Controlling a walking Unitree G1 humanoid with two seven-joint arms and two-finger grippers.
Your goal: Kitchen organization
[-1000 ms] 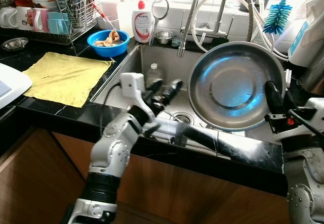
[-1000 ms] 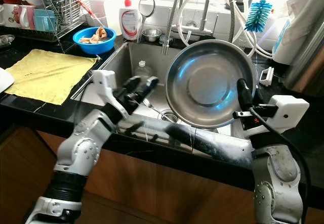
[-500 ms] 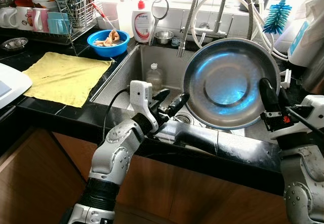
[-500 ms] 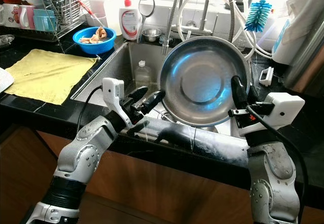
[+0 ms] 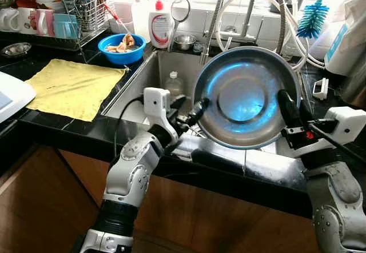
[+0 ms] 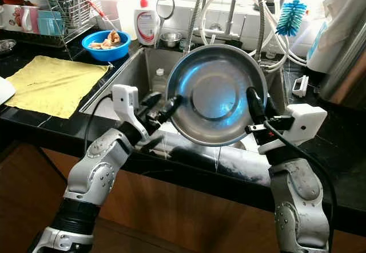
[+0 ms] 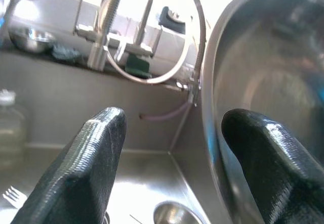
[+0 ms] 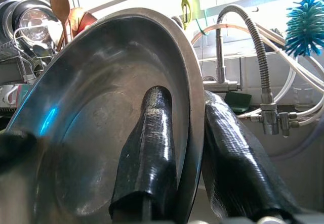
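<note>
Next, my left gripper grabs the bowl's thin rim opposite my right gripper, since the bowl spreads far wider than the open fingers.
A large steel bowl [image 5: 246, 96] stands on edge in the air above the sink [image 5: 146, 84], its hollow side facing me. My right gripper [image 8: 190, 133] is shut on its right rim, one finger inside the bowl and one behind. My left gripper [image 5: 189, 105] is open at the bowl's left rim. In the left wrist view the rim [image 7: 208, 113] runs just inside the gap, close beside one finger [image 7: 268, 158], and the other finger [image 7: 86, 158] stands well apart from it.
A small bottle [image 5: 173, 83] and a fork [image 7: 12, 197] lie in the sink. Faucet hoses [image 5: 269, 1] hang behind the bowl. A yellow cloth [image 5: 74, 84], blue bowl of scraps [image 5: 122, 47], dish rack [image 5: 86, 7] and soap bottle [image 5: 160, 27] stand left. The black counter edge [image 5: 240, 167] runs beneath the arms.
The right gripper has carried the bowl leftward across the sink. The left gripper has barely moved and is at the bowl's left rim, still open.
</note>
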